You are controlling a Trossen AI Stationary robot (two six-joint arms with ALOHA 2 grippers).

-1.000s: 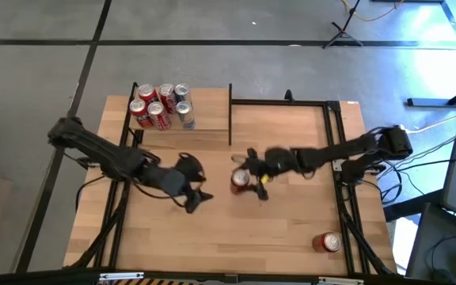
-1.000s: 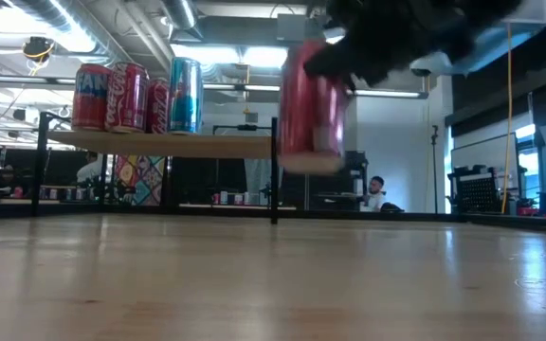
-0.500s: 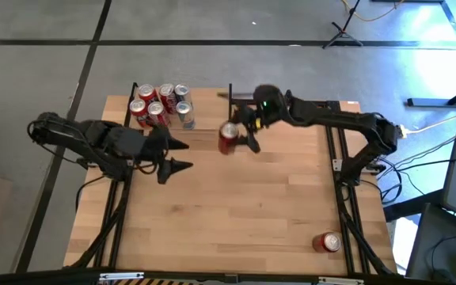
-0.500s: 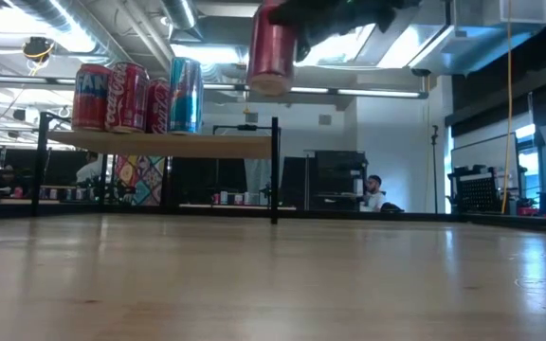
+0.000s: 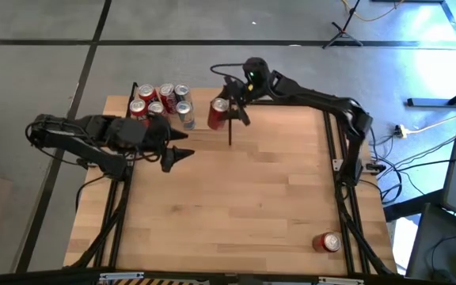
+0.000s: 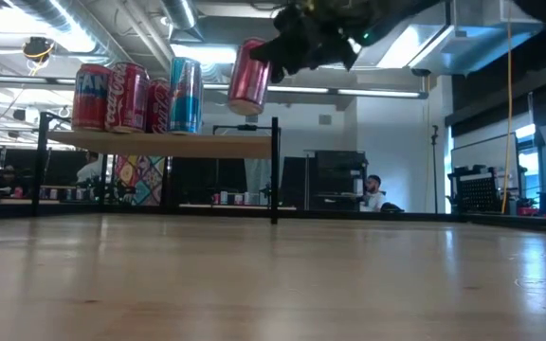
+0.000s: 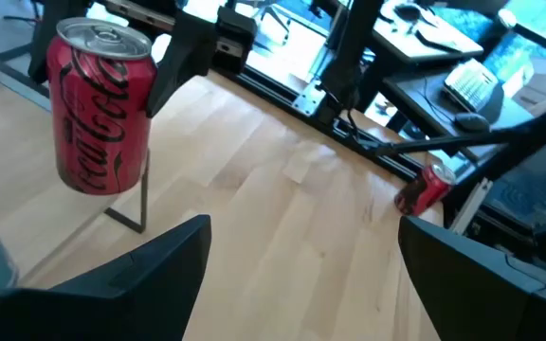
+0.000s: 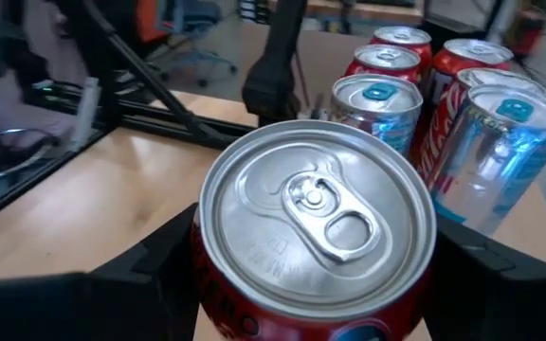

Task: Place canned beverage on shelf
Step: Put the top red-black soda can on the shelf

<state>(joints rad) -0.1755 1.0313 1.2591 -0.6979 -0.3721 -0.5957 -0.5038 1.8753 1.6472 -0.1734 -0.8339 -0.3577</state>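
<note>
My right gripper is holding the can and should lower it about 4 cm toward the board before letting go, because the red cola can's base hangs tilted above the shelf board (image 5: 204,131).
The shelf (image 5: 204,138) stands at the table's far left; its light-wood board (image 6: 159,144) carries several red and silver-blue cans (image 5: 161,103), upright on their bases. My right gripper (image 5: 229,111) is shut on a red cola can (image 5: 218,114) over the shelf's right end. In the low view the can (image 6: 249,76) hangs tilted above the board. My left gripper (image 5: 182,155) is open and empty just in front of the shelf. Its wrist view shows the held can (image 7: 102,104) and its own gripper (image 7: 301,284). My right gripper pinches the can's side wall (image 8: 207,284) between its two fingers (image 8: 131,284), one on each side, just below the can's lid (image 8: 316,223). The fingers come from the table's right, slanting down. The can is lifted clear above the shelf board and tilts a little.
Another red can (image 5: 327,241) stands upright near the table's front right corner; it also shows in the left wrist view (image 7: 423,188). Black frame rails (image 5: 279,101) run along the far and side edges. The middle of the tabletop (image 5: 252,190) is bare wood.
My right gripper has carried the red can up from the table's middle toward the far edge and left, until it is above the shelf's right end; the can now tilts. My left gripper has drawn back toward the far left, in front of the shelf.
</note>
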